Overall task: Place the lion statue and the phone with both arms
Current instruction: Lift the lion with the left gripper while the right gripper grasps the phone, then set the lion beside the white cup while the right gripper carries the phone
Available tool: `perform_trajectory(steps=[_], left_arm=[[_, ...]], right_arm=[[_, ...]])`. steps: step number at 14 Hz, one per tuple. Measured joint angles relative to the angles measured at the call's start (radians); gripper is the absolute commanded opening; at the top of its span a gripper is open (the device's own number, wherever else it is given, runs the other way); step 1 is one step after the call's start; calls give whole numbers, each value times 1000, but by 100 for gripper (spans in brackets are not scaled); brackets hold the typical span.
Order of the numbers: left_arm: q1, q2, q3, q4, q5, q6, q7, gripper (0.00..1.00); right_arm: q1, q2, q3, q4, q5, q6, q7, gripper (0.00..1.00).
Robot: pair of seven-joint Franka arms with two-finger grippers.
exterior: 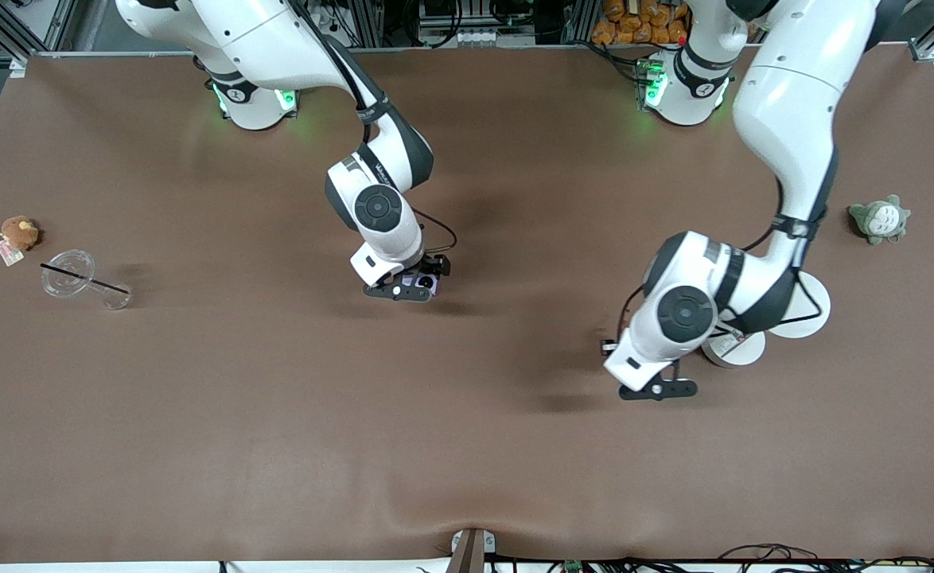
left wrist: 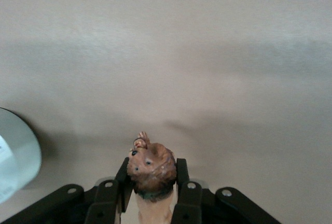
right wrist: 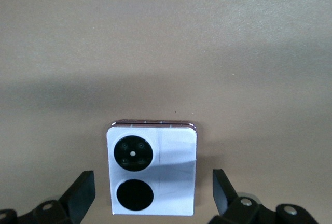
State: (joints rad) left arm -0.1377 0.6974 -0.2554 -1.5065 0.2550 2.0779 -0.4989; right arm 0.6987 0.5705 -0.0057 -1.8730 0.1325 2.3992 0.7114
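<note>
The lion statue [left wrist: 152, 168] should stay in my left gripper until it has moved about 10 cm across, toward the white cup, and about 4 cm down; released now, it would drop short of its place beside the cup.
The lion statue [left wrist: 152, 169], a small reddish-brown figurine, is clamped between the fingers of my left gripper [left wrist: 153, 167], head pointing outward. That left gripper [exterior: 658, 390] hangs low over bare table beside the white discs; the front view hides the statue under the hand. The phone [right wrist: 153, 169], pale lavender with two black camera circles, lies flat on the table near its middle. My right gripper [right wrist: 153, 182] stands open around it, with a gap on each side. In the front view the phone [exterior: 421, 280] peeks out under the right gripper [exterior: 405, 288].
Two white round discs [exterior: 801, 306] [exterior: 733, 348] lie under the left arm; one disc [left wrist: 15, 156] shows in the left wrist view. A grey-green plush [exterior: 879, 220] sits toward the left arm's end. A brown plush [exterior: 18, 232] and a tipped clear cup [exterior: 77, 278] lie at the right arm's end.
</note>
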Motion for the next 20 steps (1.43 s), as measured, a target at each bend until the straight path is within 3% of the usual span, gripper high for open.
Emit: perform_trajectory(steps=[9,15,16,18,20], left_arm=[[105,-2,-1,-68,0,33,131,0],[138,-14,-4,-152,0,162,167,0],[141,-18,-4,-159,0,164,171,0],[144,-29,-4,-176,0,165,185,0],[148,-45,-3,-203,0,171,197,0]], right_arm=[[1,40,-2,3,0,32,55,100],[8,64,-2,3,0,66,60,100],[9,66,-2,3,0,68,60,96],[10,68,-2,3,0,68,61,55],[10,66,-2,7,0,66,61,41]])
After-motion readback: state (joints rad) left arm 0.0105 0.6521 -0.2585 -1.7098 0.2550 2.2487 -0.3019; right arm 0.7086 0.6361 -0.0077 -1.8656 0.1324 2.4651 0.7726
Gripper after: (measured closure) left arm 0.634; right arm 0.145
